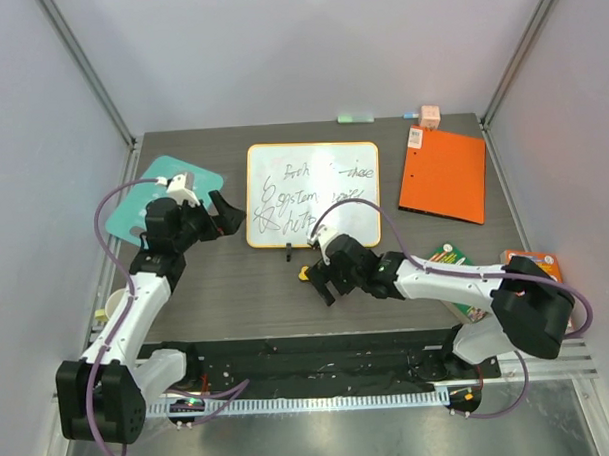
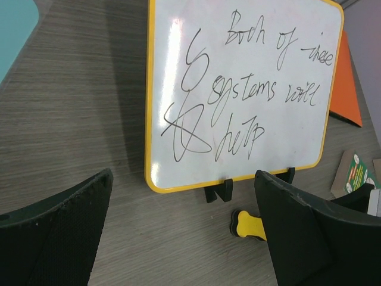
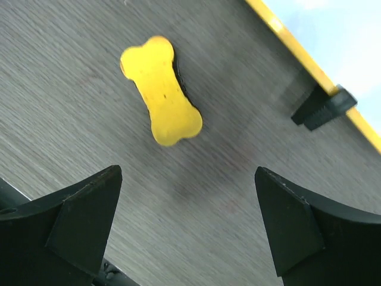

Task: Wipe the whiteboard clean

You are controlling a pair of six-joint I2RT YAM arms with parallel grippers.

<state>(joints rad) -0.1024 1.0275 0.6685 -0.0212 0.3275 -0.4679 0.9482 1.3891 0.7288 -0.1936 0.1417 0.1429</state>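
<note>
I next need to grab the yellow bone-shaped eraser across its narrow middle (image 1: 306, 274) with my right gripper, so that its dark bottom stays free to erase the whiteboard (image 1: 312, 193).
The whiteboard (image 1: 312, 193) stands propped up at the table's middle, yellow-rimmed and covered in black handwriting; the left wrist view shows it (image 2: 250, 89) close ahead. A yellow bone-shaped eraser (image 1: 304, 274) lies on the table just in front of the board's near edge. My right gripper (image 1: 321, 279) hovers open right by the eraser (image 3: 161, 89), which lies ahead of the empty jaws (image 3: 187, 173). My left gripper (image 1: 216, 213) is open and empty beside the board's left edge, its jaws (image 2: 183, 179) facing the board's near corner and the eraser (image 2: 250, 225).
An orange folder (image 1: 443, 173) lies right of the board and a teal sheet (image 1: 178, 192) under the left arm. A pink cube (image 1: 430, 114) sits at the back. A green card (image 1: 451, 258) and an orange packet (image 1: 536, 265) lie near the right arm. Black clips (image 2: 219, 189) stick out from the board's near edge.
</note>
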